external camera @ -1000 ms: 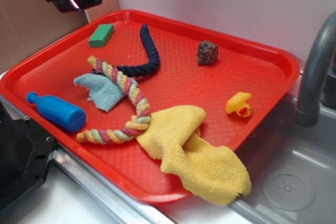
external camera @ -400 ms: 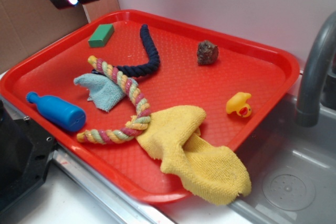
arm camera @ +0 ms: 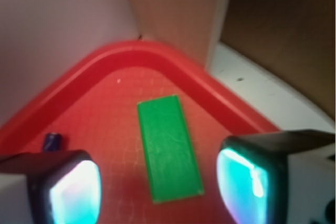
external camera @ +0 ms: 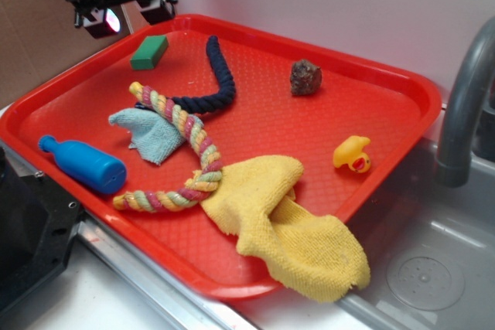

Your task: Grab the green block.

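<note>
My fingers hang above the green block [arm camera: 169,149], red tray [arm camera: 122,166] showing between them, so closing now would miss the block. My gripper lowers next, then closes on it.
The green block [external camera: 149,52] lies flat in the far left corner of the red tray [external camera: 363,67]. From the wrist view the green block [arm camera: 168,146] runs lengthwise between the two fingers, in line with the gap. My gripper [external camera: 128,15] hangs above the tray's corner, just up and left of the block, not touching it. In the wrist view my gripper [arm camera: 160,188] is open, its glowing pads [arm camera: 244,182] standing wide on either side, with nothing held.
On the tray lie a dark blue rope [external camera: 216,75], a multicoloured rope [external camera: 189,141], a teal cloth [external camera: 147,133], a blue bottle [external camera: 85,164], a yellow cloth [external camera: 286,226], a rubber duck [external camera: 353,154] and a brown lump [external camera: 305,77]. Cardboard wall [external camera: 31,36] left; sink [external camera: 433,268] and faucet [external camera: 464,106] right.
My gripper has turned about its axis and shifted slightly right and down toward the block. Nothing on the tray has moved.
</note>
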You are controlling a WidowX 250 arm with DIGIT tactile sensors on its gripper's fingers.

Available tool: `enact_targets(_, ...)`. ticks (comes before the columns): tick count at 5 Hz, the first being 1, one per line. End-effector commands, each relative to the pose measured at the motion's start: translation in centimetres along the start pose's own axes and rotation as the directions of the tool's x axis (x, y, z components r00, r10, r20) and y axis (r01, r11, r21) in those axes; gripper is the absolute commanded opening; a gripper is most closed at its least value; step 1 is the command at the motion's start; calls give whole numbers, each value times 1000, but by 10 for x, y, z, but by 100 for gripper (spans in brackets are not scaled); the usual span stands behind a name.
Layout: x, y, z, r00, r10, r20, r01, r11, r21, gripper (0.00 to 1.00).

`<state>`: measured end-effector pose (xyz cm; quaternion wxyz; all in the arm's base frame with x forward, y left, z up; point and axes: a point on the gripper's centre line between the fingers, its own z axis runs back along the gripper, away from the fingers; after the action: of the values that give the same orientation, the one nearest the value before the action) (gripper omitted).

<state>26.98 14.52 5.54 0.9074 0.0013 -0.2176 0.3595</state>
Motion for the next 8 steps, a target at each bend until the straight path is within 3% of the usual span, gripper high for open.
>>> enact_targets(1, 9, 22, -8, 997, -6, -73, 2, 998, -55, 100)
enact_targets(4, 7, 11, -40, 983, -32, -179, 31, 999, -9, 100)
enact_targets(5, 5, 4, -40, 979, -40, -199, 41, 999, 3, 0)
enact_targets(7, -8, 2, -36, 973, -62, -222, 64, 998, 2, 0)
enact_targets(8, -15, -9, 6, 975, -105, -198, 96, 994, -52, 0)
